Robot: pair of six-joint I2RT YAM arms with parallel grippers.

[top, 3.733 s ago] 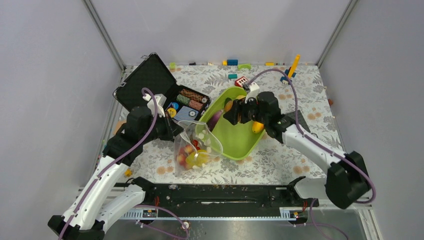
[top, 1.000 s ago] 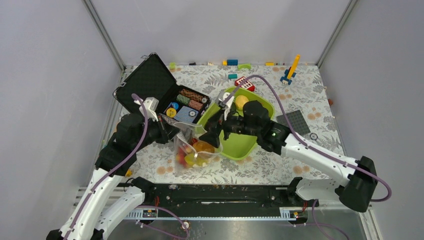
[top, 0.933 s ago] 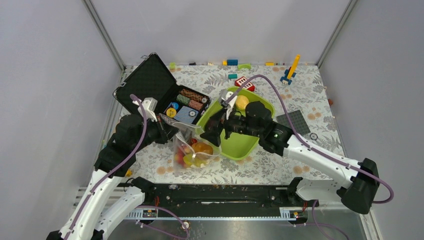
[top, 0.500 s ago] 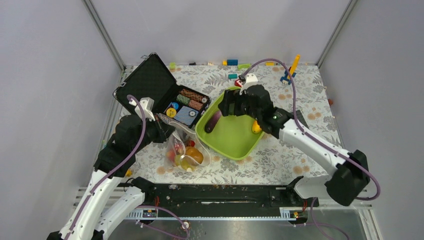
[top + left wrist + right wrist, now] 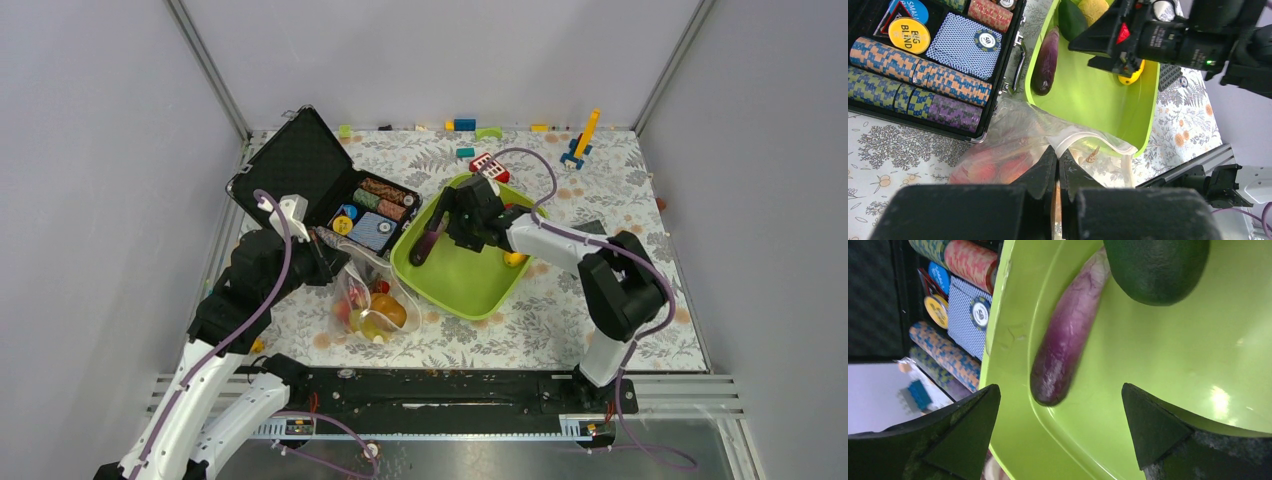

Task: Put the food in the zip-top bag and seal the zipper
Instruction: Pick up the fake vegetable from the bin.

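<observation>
The left wrist view shows the green tray's bottom between my fingers and the purple eggplant (image 5: pixel 432 241). My right gripper should first move about 6 cm down and about 3 cm outward, then close on the eggplant.
The clear zip-top bag (image 5: pixel 368 300) lies left of the lime-green tray (image 5: pixel 470 290), holding an orange fruit (image 5: pixel 390 311) and red and yellow pieces of food. My left gripper (image 5: pixel 333 264) is shut on the bag's mouth edge (image 5: pixel 1058 150), beside the whitish zipper strip (image 5: pixel 1093 137). The purple eggplant (image 5: pixel 432 241) lies along the tray's left wall. My right gripper (image 5: pixel 446 222) hangs open over it, one finger (image 5: pixel 963 435) on each side of the eggplant's (image 5: pixel 1068 340) blunt end, not touching. A dark avocado (image 5: pixel 1155 267) lies just beyond. A yellowish ball (image 5: pixel 1093 7) and a small yellow piece (image 5: pixel 514 259) are also in the tray.
An open black case (image 5: pixel 300 160) of striped poker chips (image 5: pixel 918 82) and cards stands against the tray's left side. Small coloured blocks (image 5: pixel 482 165) lie along the back edge, and a dark grey plate (image 5: pixel 590 228) sits right of the tray.
My right gripper has left the bag's mouth and swung back over the tray to the eggplant. The bag, with the orange fruit inside, has slumped left. My left gripper keeps its pinch.
</observation>
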